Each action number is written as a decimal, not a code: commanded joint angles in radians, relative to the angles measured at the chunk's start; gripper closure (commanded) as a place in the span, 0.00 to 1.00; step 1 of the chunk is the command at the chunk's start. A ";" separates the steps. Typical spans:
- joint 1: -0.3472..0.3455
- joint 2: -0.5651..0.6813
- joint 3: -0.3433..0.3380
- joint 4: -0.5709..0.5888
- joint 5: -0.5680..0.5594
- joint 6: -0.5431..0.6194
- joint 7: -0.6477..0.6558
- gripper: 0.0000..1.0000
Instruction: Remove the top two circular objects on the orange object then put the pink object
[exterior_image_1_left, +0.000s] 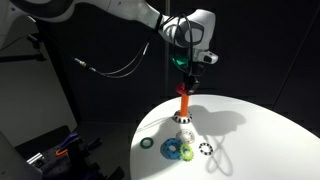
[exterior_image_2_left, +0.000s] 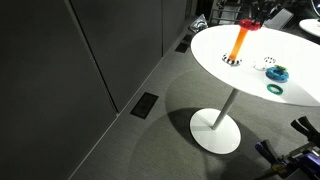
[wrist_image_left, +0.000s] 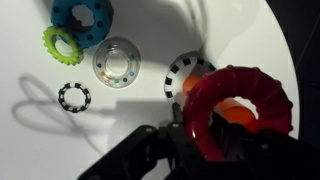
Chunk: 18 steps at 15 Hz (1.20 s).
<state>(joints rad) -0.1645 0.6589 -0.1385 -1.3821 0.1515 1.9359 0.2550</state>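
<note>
The pink-red ring's lower edge meets the orange peg's top (exterior_image_1_left: 184, 98) (wrist_image_left: 236, 112), with the peg's tip inside the ring's hole, so it is time to release the ring.
My gripper (wrist_image_left: 192, 128) is shut on the pink-red ring (wrist_image_left: 262, 92) and holds it directly over the top of the orange peg (wrist_image_left: 238, 112), whose tip shows through the ring's hole. In both exterior views the gripper (exterior_image_1_left: 184, 82) (exterior_image_2_left: 250, 17) is just above the upright orange peg (exterior_image_1_left: 184, 103) (exterior_image_2_left: 240, 42). A black-and-white toothed ring (wrist_image_left: 182, 72) lies round the peg's foot. A small black toothed ring (wrist_image_left: 73, 97) (exterior_image_1_left: 206, 150) lies loose on the table.
On the round white table (exterior_image_1_left: 250, 125) (exterior_image_2_left: 215, 50) lie a blue gear ring (wrist_image_left: 82, 18) (exterior_image_1_left: 172, 150), a light green ring (wrist_image_left: 62, 45) (exterior_image_1_left: 188, 153), a clear ring (wrist_image_left: 117, 63) and a dark green ring (exterior_image_1_left: 147, 143) (exterior_image_2_left: 275, 89). The table edge is close behind the peg.
</note>
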 joint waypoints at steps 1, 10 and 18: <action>0.006 0.027 -0.007 0.057 -0.019 -0.029 0.034 0.87; 0.006 0.029 -0.005 0.064 -0.023 -0.033 0.033 0.00; 0.011 0.037 -0.003 0.082 -0.022 -0.028 0.036 0.00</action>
<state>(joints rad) -0.1591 0.6727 -0.1386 -1.3540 0.1461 1.9359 0.2596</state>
